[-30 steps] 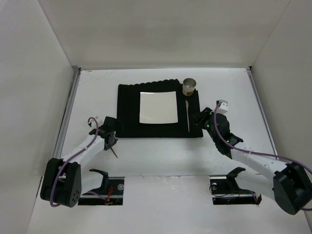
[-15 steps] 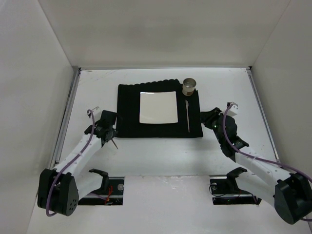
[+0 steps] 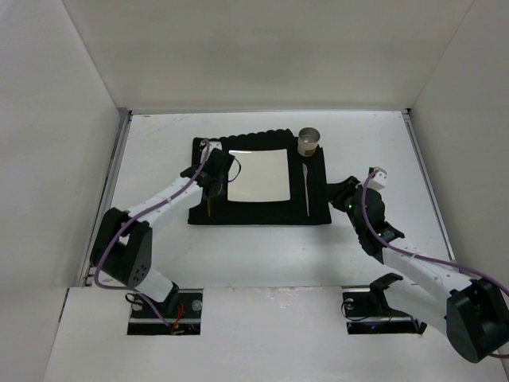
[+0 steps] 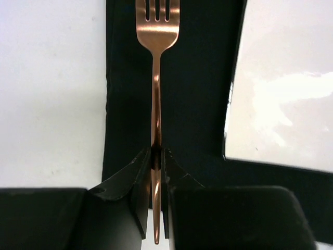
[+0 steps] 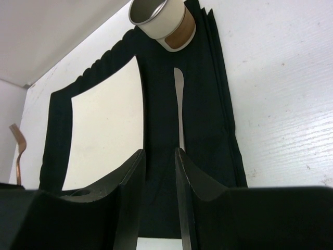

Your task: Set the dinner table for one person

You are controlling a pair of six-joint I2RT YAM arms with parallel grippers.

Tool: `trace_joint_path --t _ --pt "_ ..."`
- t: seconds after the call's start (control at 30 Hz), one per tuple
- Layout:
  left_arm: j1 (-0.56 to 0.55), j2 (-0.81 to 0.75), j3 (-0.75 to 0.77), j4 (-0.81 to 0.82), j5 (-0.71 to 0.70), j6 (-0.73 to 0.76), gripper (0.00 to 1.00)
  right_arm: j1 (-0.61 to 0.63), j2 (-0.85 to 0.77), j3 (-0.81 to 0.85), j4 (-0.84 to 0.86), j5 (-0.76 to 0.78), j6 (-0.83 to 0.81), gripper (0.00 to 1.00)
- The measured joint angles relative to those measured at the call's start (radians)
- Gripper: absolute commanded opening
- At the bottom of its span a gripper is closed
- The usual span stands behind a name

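The left gripper should keep holding the fork (image 3: 208,208) and first lower it about 7 cm and move it about 3 cm outward before letting go, because the fork is hanging above the part of the mat beside the plate and would fall loosely if the left gripper opened now.
The white dinner table (image 3: 262,247) carries a black mat (image 3: 208,151) with a white square plate (image 3: 257,175) on it. My left gripper (image 3: 211,195) is shut on the handle of a copper fork (image 3: 208,208). It holds the fork over the mat's left strip, left of the plate. In the left wrist view the fork (image 4: 156,78) points away with its tines far, between the shut fingers of the gripper (image 4: 156,156). A silver knife (image 3: 306,191) lies on the mat right of the plate. My right gripper (image 3: 338,195) is open and empty near the mat's right edge.
A white cup with a brown band (image 3: 308,142) stands at the mat's far right corner, also in the right wrist view (image 5: 164,21). White walls enclose the table on three sides. Both arm bases sit at the near edge.
My left arm has swung right and forward from the bare table left of the mat, carrying the fork over the mat beside the plate. My right gripper drew back slightly.
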Motion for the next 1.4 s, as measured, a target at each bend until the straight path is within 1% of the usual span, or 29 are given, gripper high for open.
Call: trace_joint_path --t 0.23,0.33,0.83,1.1,1.4 --pt "-0.018 0.206 0.102 -0.004 -0.086 0.110 0.04 0.000 0.000 0.000 0.000 0.002 -0.002 0.35" --pt "-0.036 0.253 0.117 -0.005 -0.107 0.128 0.04 0.000 0.000 0.000 0.000 0.002 -0.003 0.35" --pt "-0.029 0.275 0.117 -0.007 -0.122 0.132 0.04 0.000 -0.001 0.000 0.000 0.002 -0.004 0.35" --pt "-0.014 0.306 0.117 0.012 -0.103 0.130 0.05 0.000 0.008 0.000 0.000 0.001 -0.005 0.35" --pt "0.004 0.324 0.117 0.040 -0.089 0.121 0.09 0.000 0.016 0.000 0.000 0.001 -0.005 0.36"
